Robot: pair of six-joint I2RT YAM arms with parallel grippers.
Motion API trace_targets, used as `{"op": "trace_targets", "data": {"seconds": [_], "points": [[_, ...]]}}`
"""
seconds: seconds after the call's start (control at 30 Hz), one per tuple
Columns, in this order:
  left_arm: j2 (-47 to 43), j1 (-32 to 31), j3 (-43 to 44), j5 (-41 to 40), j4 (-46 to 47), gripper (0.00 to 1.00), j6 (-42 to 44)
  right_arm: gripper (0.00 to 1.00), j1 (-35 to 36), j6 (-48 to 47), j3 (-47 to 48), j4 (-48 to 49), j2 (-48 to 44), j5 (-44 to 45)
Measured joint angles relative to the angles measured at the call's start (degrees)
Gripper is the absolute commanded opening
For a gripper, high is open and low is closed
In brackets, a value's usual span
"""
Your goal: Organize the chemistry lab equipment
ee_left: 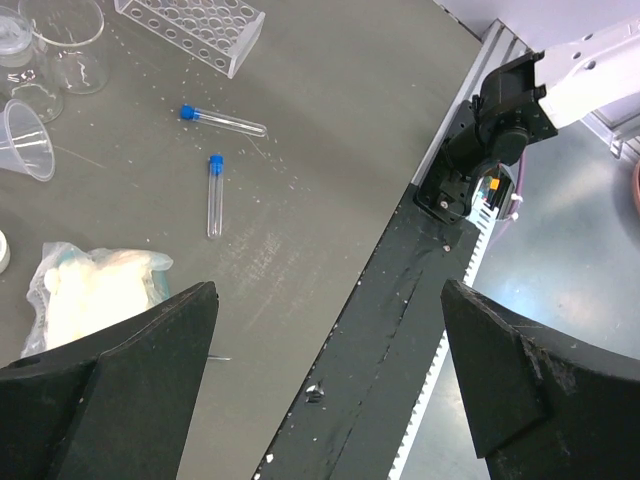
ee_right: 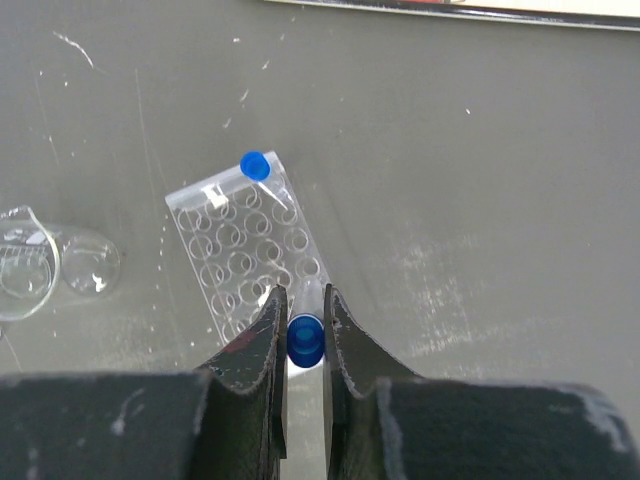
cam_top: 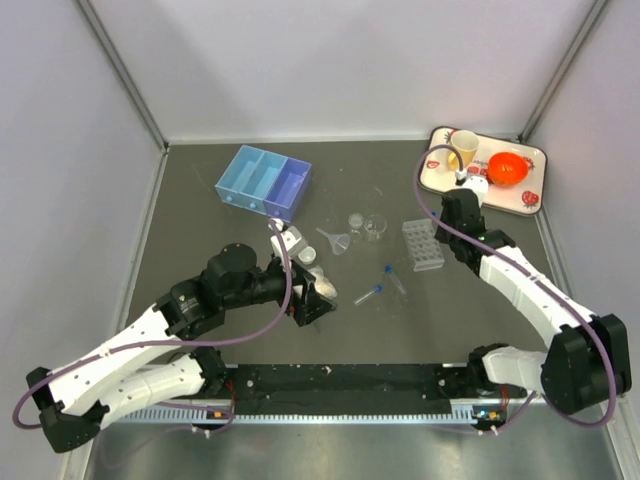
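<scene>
The tube hangs above the rack's edge, short of the free holes by the other capped tube. My right gripper should move the tube about 5 cm outward toward those holes and lower it about 5 cm before releasing it.
My right gripper (ee_right: 304, 318) is shut on a blue-capped tube (ee_right: 306, 340) and holds it upright over the near corner of the clear tube rack (ee_right: 240, 250). Another capped tube (ee_right: 255, 165) stands in the rack's far corner. In the top view the right gripper (cam_top: 455, 222) hangs beside the rack (cam_top: 423, 245). My left gripper (ee_left: 330, 300) is open and empty over the table's front edge, next to the bag of white material (ee_left: 90, 290). Two tubes (ee_left: 213, 195) (ee_left: 222, 121) lie loose on the table. The funnel (ee_left: 25, 140) and two beakers (ee_left: 70, 40) stand farther off.
The blue three-compartment tray (cam_top: 262, 180) sits at the back left. The white strawberry tray (cam_top: 530, 185) at the back right holds a yellow mug (cam_top: 463, 148) and an orange bowl (cam_top: 507, 168). A black rail (cam_top: 340, 378) runs along the near edge.
</scene>
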Motion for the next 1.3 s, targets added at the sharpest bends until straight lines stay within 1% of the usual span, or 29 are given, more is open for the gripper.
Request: {"op": "trace_targets", "data": {"seconds": [0.17, 0.37, 0.7, 1.3], "points": [[0.0, 0.0, -0.5, -0.2, 0.0, 0.99, 0.7, 0.00, 0.0, 0.0, 0.0, 4.7, 3.6, 0.8], [0.0, 0.0, -0.9, -0.2, -0.1, 0.99, 1.1, 0.00, -0.2, 0.0, 0.0, 7.9, 7.6, 0.9], [0.0, 0.0, -0.9, -0.4, -0.2, 0.99, 1.6, 0.00, -0.3, -0.1, 0.9, 10.3, 11.8, 0.8], [1.0, 0.0, -0.9, -1.0, -0.6, 0.99, 2.5, 0.00, -1.0, -0.2, 2.7, 12.5, 16.1, 0.6]]}}
